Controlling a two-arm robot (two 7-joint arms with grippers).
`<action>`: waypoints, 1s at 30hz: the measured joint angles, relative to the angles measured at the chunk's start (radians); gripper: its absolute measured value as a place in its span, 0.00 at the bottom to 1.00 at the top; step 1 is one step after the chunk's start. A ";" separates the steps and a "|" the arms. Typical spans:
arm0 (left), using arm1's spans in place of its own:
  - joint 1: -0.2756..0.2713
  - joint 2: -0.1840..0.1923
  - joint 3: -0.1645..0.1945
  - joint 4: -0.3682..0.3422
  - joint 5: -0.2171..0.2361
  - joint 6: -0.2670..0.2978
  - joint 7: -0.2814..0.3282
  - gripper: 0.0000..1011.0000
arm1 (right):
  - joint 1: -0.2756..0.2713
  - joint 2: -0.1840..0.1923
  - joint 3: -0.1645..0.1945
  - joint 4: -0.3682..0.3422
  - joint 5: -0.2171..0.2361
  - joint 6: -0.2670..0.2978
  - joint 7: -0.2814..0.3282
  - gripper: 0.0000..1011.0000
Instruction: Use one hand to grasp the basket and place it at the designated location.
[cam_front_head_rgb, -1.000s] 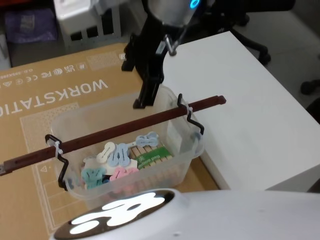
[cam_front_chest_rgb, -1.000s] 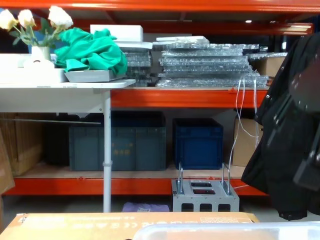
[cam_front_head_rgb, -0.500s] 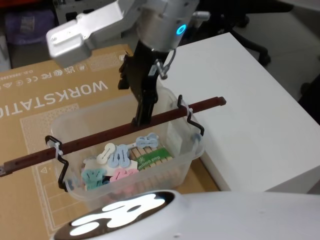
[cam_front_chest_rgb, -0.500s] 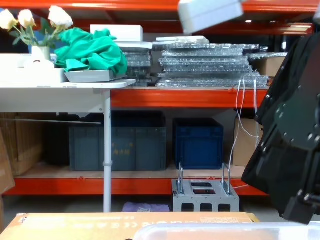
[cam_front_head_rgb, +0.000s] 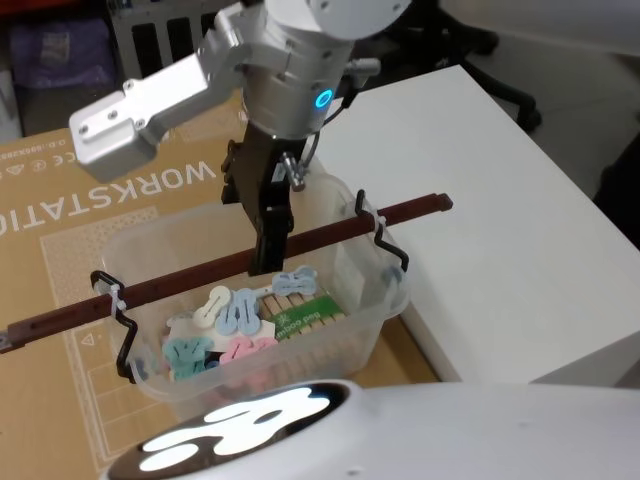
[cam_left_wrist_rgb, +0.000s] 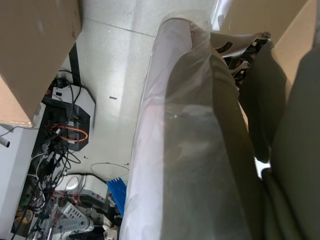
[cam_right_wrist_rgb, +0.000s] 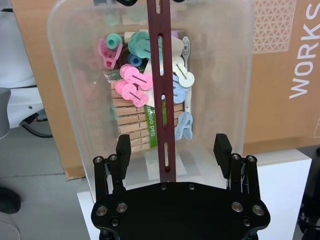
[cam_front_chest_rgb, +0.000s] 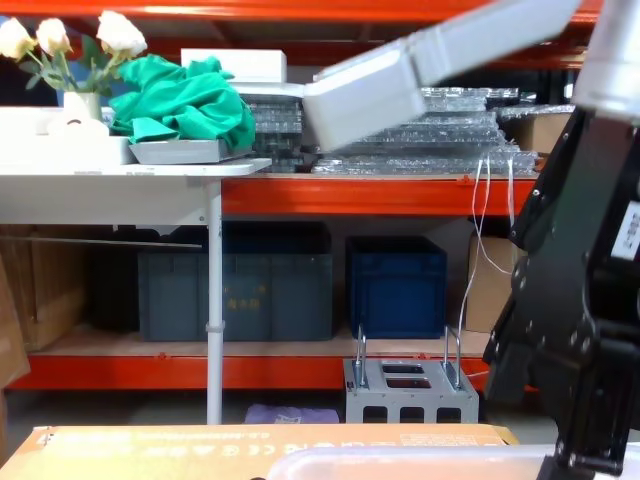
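Loose coloured pegs in the open basket (cam_front_head_rgb: 352, 330) would spill if it tipped, so my right gripper should next grab the middle of the basket's bar handle.
The basket (cam_front_head_rgb: 352, 330) is a clear plastic tub holding coloured clothes pegs, and it rests on a cardboard box. Its long reddish-brown bar handle (cam_front_head_rgb: 190, 278) spans the tub on black hooks, with a white zip tie near the left hook. My right gripper (cam_front_head_rgb: 266, 258) reaches down to the middle of the bar. In the right wrist view the right gripper (cam_right_wrist_rgb: 173, 149) is open, with the handle (cam_right_wrist_rgb: 161, 90) running between its two fingers (cam_right_wrist_rgb: 123, 146) and no contact visible. The chest view shows this black gripper (cam_front_chest_rgb: 585, 350) large at the right, above the basket rim (cam_front_chest_rgb: 400, 462).
A brown cardboard box (cam_front_head_rgb: 70, 200) printed WORKSTATION lies under the basket. A white table (cam_front_head_rgb: 490, 210) adjoins it on the right. Beyond are orange shelves with dark blue crates (cam_front_chest_rgb: 395, 285) and a white side table (cam_front_chest_rgb: 130, 182) carrying flowers and green cloth.
My right arm has swung nearer and lower, carrying the gripper from behind the bar handle to straddle its middle. The basket has stayed in place.
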 joint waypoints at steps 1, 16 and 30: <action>0.000 0.000 0.000 0.000 0.000 0.000 0.000 0.00 | 0.000 -0.006 -0.008 0.003 -0.007 0.004 0.000 0.99; 0.000 0.000 0.000 0.000 0.000 0.000 0.000 0.00 | -0.011 -0.062 -0.091 0.045 -0.086 0.034 0.000 0.99; 0.000 0.000 0.000 0.000 0.000 0.000 0.000 0.00 | -0.020 -0.084 -0.137 0.063 -0.131 0.051 -0.005 0.99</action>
